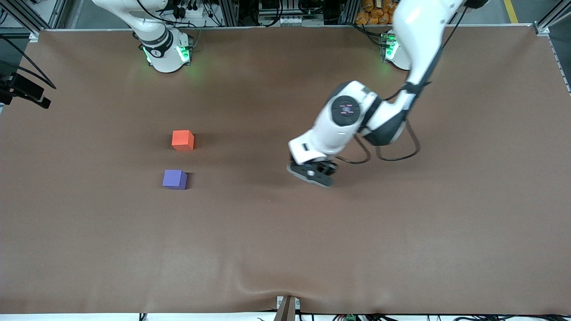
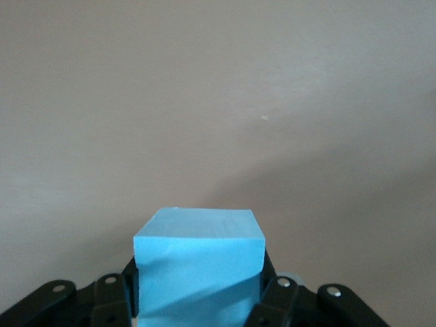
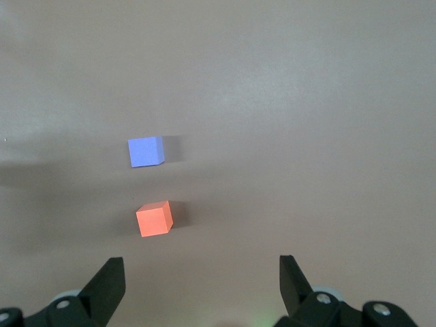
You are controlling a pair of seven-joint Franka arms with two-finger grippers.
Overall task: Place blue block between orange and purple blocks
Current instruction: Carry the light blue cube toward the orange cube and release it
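Observation:
The blue block (image 2: 197,262) still hangs above the tabletop in the left wrist view. It's too early to let go of it: my closed left gripper should first move about 13 cm across, toward the orange block, and lower about 12 cm, until the blue block is on the tabletop.
The blue block (image 2: 197,262) is a light sky-blue cube, gripped between the black fingers of my left gripper (image 2: 199,289). In the front view the left gripper (image 1: 312,173) is low over the middle of the table and hides the block. The orange block (image 1: 183,140) and the purple block (image 1: 175,179) sit apart toward the right arm's end, the purple one nearer the front camera. A bare gap lies between them. My right gripper (image 3: 199,272) is open and empty, high over the table, looking down on the orange block (image 3: 154,219) and the purple block (image 3: 145,151).
The brown table mat (image 1: 401,232) is bare around the blocks. The right arm's base (image 1: 164,51) stands at the table's back edge. A small camera mount (image 1: 287,307) sits at the front edge.

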